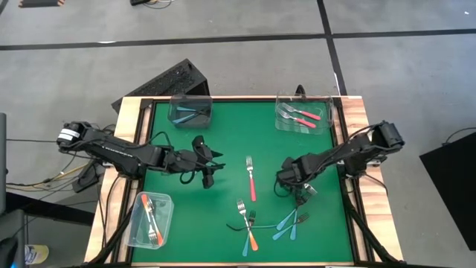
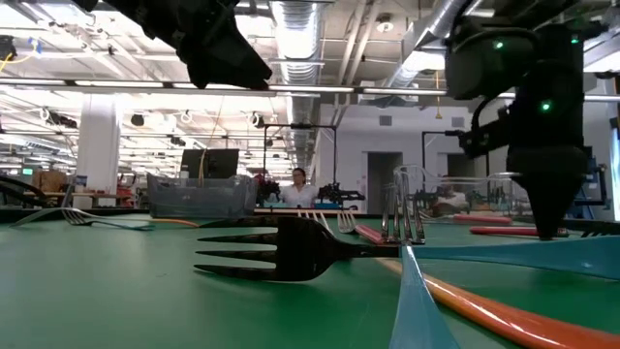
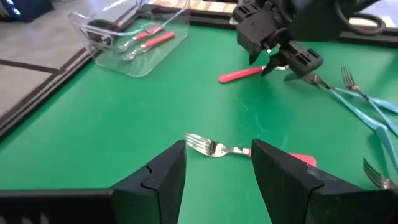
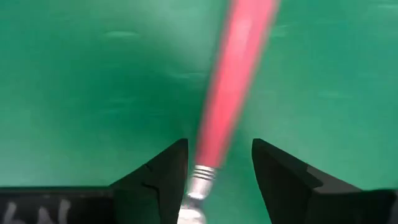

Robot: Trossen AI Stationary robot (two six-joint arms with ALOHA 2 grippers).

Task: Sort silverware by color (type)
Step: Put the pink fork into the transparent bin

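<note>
The robot's right gripper should next take the pink-handled fork by its handle point(image 4: 214, 146) beside the metal neck, so the fork can be sorted with the pink ones.
My left gripper point(image 1: 211, 168) is open and empty above the green mat; in its wrist view point(image 3: 217, 171) a pink-handled fork point(image 3: 214, 149) lies flat on the mat just beyond its fingers, and it also shows in the high view point(image 1: 251, 180). My right gripper point(image 1: 301, 192) is open and low over the mat. Its fingers stand on either side of another pink-handled fork point(image 4: 233, 81), near its metal neck. The left wrist view shows that fork's handle point(image 3: 241, 74) sticking out from under the right gripper point(image 3: 283, 62). Orange point(image 1: 248, 237) and teal point(image 1: 288, 222) forks lie near the front edge.
Three clear containers stand on the mat: one at the far left with teal forks point(image 1: 191, 110), one at the far right with pink forks point(image 1: 303, 113), and one at the near left with orange forks point(image 1: 151, 218). A wooden frame point(image 1: 357, 149) edges the table.
</note>
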